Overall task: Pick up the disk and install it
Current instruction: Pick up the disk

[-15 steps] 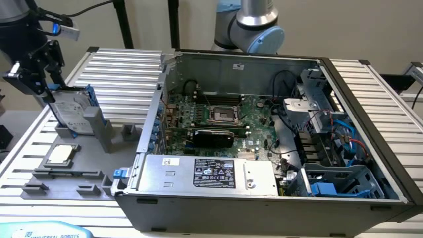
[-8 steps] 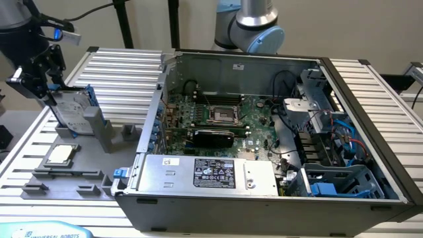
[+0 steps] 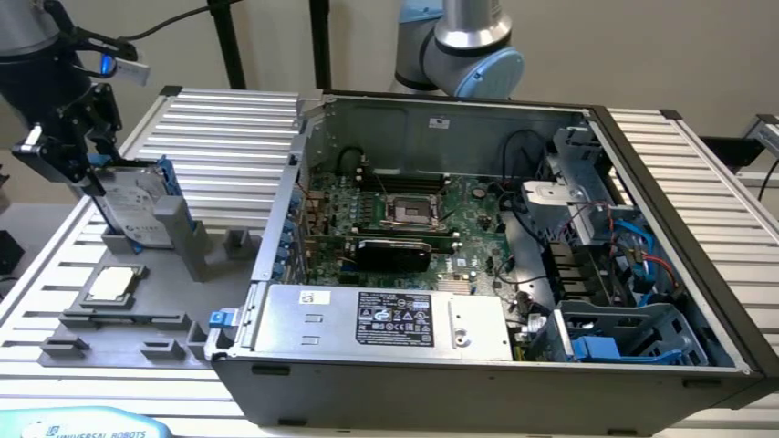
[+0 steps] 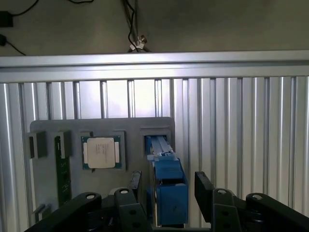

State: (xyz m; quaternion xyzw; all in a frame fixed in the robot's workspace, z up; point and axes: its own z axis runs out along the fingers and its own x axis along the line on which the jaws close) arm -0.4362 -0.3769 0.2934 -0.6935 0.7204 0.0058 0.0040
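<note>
The sides of the grey holder's slot close in around the disk's lower end, so my gripper should next grab the disk by its free upper end (image 3: 127,175).
The disk (image 3: 131,208) stands on edge in a slot of the grey holder plate (image 3: 146,324), at the exterior view's left. It is silver-grey with a white label and a blue carrier. My gripper (image 3: 88,172) hangs right over its upper end. In the wrist view the disk's blue carrier edge (image 4: 169,191) runs between my two black fingers (image 4: 203,186). My gripper (image 4: 169,182) is open and straddles the disk, with a visible gap on one side. The disk still sits in its slot.
A square silver CPU chip (image 3: 109,285) (image 4: 101,152) and a green memory stick (image 4: 62,169) lie on the same plate. The open computer case (image 3: 681,237) stands to the exterior view's right, with a power supply box (image 3: 389,319) and a blue-grey drive bay (image 3: 627,333).
</note>
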